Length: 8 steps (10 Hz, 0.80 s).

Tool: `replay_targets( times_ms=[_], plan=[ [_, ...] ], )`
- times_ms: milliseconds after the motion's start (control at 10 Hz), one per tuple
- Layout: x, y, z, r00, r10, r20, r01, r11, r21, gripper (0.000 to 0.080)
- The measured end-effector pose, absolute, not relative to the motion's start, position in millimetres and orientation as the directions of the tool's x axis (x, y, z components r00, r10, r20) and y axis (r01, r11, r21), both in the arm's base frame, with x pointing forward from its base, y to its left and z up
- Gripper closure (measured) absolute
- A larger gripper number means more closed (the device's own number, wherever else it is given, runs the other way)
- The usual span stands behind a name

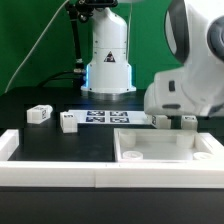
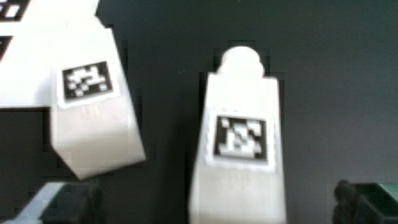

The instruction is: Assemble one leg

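Next, my gripper grabs the white leg's plain end beyond the tag (image 2: 238,198), leaving the leg's rounded tip free for assembly.
In the wrist view a white leg (image 2: 240,140) with a black-and-white tag lies on the black table, lengthwise between my two dark fingertips (image 2: 63,205). The gripper (image 2: 214,208) is open, one finger on each side of the leg and apart from it. A second tagged leg (image 2: 89,100) lies beside it, tilted. In the exterior view the gripper (image 1: 173,121) is down at the table behind the large white panel (image 1: 130,150), and the tagged ends of these two legs show just below the arm's white hand.
Two more legs (image 1: 40,113) (image 1: 68,122) lie at the exterior view's left. The marker board (image 1: 105,117) lies in the middle before the robot base. A white rail (image 1: 50,175) runs along the front edge.
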<state>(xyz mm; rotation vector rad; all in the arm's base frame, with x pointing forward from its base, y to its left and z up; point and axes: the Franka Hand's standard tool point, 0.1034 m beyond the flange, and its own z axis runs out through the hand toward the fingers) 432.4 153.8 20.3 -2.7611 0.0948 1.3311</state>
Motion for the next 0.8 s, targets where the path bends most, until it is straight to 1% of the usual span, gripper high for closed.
replay_targets(
  times_ms=[400,800],
  plan=[
    [419.4,155.8,8.3,0.627,-0.025,-0.779,-0.084,-0.996,-0.036,0.0151],
    [416.4,153.5,6.4,0.623,-0.028,-0.782,-0.086,-0.996,-0.033,0.0151]
  ],
)
